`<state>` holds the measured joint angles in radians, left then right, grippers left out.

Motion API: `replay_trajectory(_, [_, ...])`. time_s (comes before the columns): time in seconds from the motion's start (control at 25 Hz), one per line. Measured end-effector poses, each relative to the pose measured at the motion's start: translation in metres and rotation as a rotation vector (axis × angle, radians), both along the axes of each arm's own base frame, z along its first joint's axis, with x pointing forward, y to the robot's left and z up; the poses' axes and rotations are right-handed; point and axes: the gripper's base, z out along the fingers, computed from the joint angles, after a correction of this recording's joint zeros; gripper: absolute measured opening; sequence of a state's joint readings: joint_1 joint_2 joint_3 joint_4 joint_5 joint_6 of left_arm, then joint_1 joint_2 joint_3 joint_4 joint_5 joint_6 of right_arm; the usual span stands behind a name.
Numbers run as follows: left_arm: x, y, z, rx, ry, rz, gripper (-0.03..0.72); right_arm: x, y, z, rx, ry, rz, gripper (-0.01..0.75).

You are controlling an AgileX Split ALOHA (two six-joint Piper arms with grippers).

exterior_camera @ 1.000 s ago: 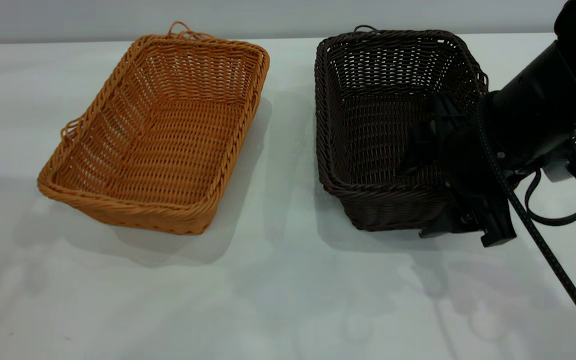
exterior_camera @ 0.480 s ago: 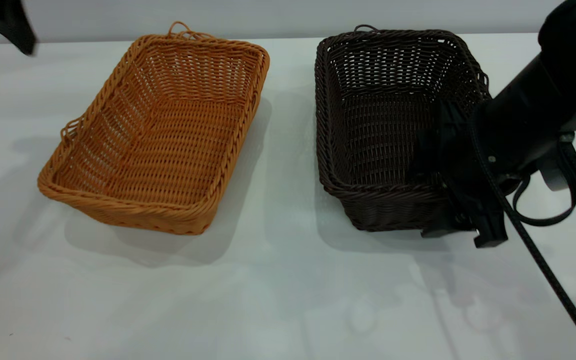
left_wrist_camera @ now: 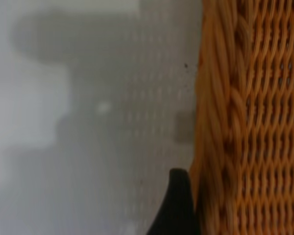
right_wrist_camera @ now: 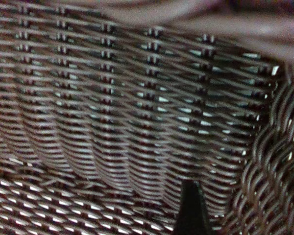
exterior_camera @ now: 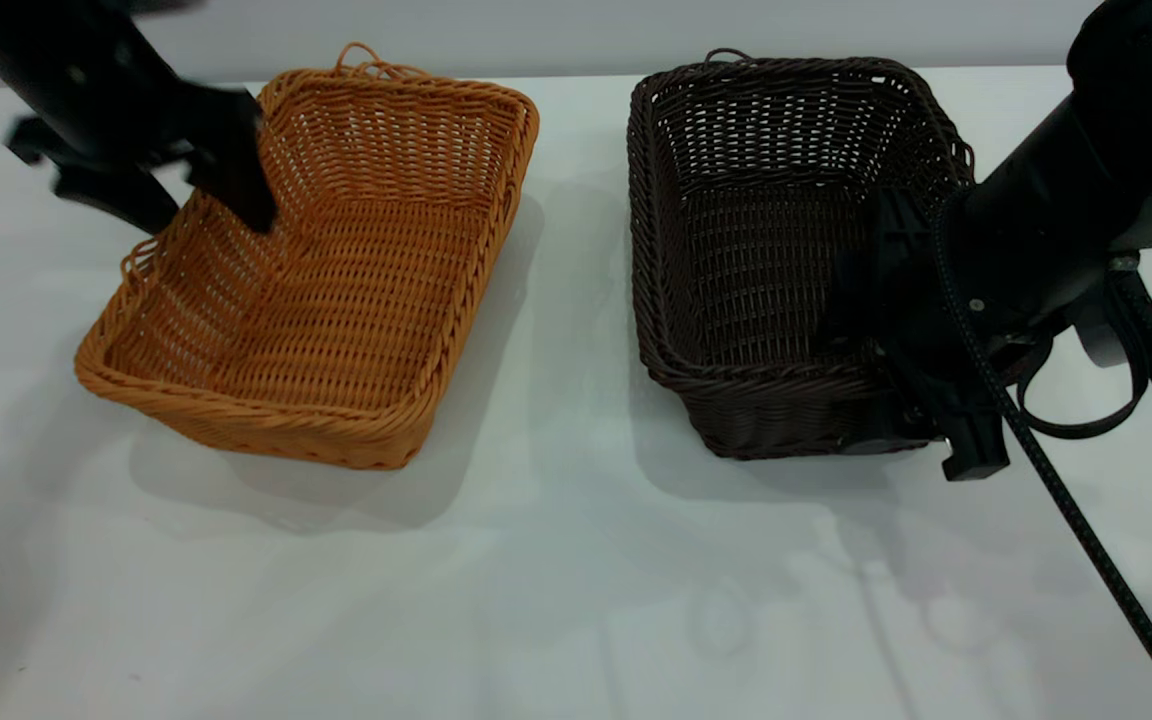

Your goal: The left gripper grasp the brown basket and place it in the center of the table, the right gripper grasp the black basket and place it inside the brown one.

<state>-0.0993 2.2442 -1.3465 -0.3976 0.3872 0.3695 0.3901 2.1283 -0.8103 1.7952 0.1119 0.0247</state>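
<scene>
I will place the brown basket (exterior_camera: 336, 290) in the center of the table, so I will grab it by its braided rim (exterior_camera: 202, 214) with my left gripper next.
The brown basket (exterior_camera: 336, 290) sits left of centre on the table (exterior_camera: 556, 560). My left gripper (exterior_camera: 204, 208) is open at its far left rim, with one finger inside the basket and one outside. In the left wrist view one dark finger (left_wrist_camera: 175, 208) stands just outside the braided rim (left_wrist_camera: 215, 117). The black basket (exterior_camera: 766, 250) sits on the right. My right gripper (exterior_camera: 924, 390) is open around its right wall near the front corner. In the right wrist view one finger (right_wrist_camera: 191, 213) is inside, next to the rim (right_wrist_camera: 277, 171).
The right arm's black cable (exterior_camera: 1066, 500) runs down across the table towards the front right. A gap of bare tabletop (exterior_camera: 581, 300) separates the two baskets. The table's far edge (exterior_camera: 576, 75) lies just behind both baskets.
My left arm came in from the upper left and dropped onto the brown basket's left rim. My right gripper edged closer to the black basket's wall, and that basket shifted very slightly.
</scene>
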Motion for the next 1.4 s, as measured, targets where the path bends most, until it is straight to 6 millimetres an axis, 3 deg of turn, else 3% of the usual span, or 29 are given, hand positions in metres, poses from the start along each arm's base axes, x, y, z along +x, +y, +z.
replay_trajectory(0.2, [0.001,-0.001,-0.029,0.014,0.027,0.001,0.578,0.0,-0.002,0.0,-0.02,-0.003,-0.007,0.47])
replay_trajectory(0.4, [0.002,0.0,-0.036,0.022,0.015,0.009,0.511,0.001,-0.003,0.0,-0.027,-0.004,-0.008,0.401])
replay_trajectory(0.68, [0.002,0.0,-0.037,0.023,0.011,0.01,0.195,0.0,-0.002,-0.001,-0.026,-0.003,-0.012,0.106])
replay_trajectory(0.8, [0.001,0.0,-0.037,0.021,0.02,0.007,0.081,0.001,-0.003,0.0,-0.02,-0.003,-0.017,0.082])
replay_trajectory(1.0, [0.002,0.0,-0.037,0.026,0.013,-0.013,0.078,0.008,-0.016,0.002,0.055,-0.004,-0.014,0.082])
replay_trajectory(1.12, [0.002,-0.001,-0.037,0.04,-0.011,-0.08,0.078,0.026,-0.032,0.007,0.094,-0.073,0.083,0.082])
replay_trajectory(1.4, [-0.001,-0.027,-0.035,0.141,-0.126,-0.578,0.078,0.079,-0.072,0.044,0.234,-0.304,0.301,0.082])
